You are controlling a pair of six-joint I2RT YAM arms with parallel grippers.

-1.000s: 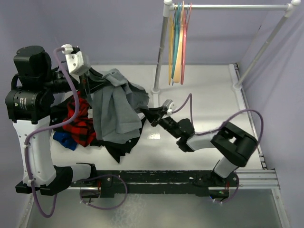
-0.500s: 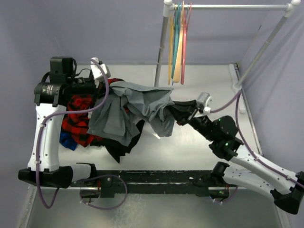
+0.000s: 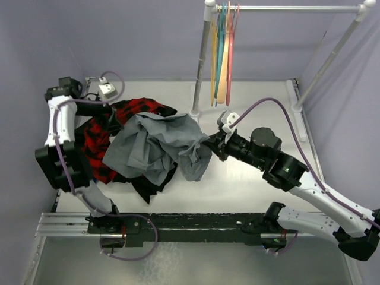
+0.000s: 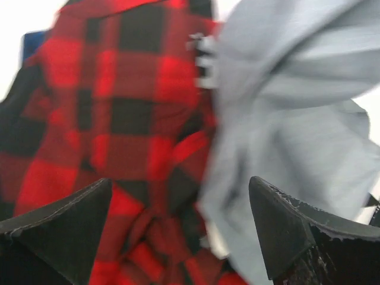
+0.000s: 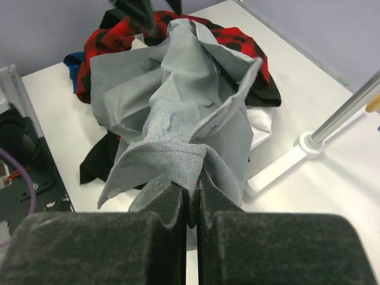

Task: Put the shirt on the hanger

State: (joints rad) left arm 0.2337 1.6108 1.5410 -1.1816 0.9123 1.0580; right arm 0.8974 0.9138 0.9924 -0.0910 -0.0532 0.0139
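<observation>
The left gripper picks up the shirt's edge beside the plaid cloth, opposite my right gripper's fold, next. This spreads the grey shirt open for the hanger.
The grey shirt lies crumpled over the clothes pile at the left-centre of the table. My right gripper is shut on a fold of its edge and holds that end well above the table. At the back left, my left gripper hangs open over the pile with nothing between its fingers; below it the shirt borders the plaid cloth. The pink hanger hangs on the rail at the back, rightmost of the hangers.
A red-and-black plaid shirt and a black garment lie under the grey one. Yellow, teal and orange hangers share the white rack, whose post foot stands just behind the pile.
My left gripper has opened and let go of the shirt, and that arm has swung back to the left. The shirt has dropped onto the pile; the right gripper still holds it.
</observation>
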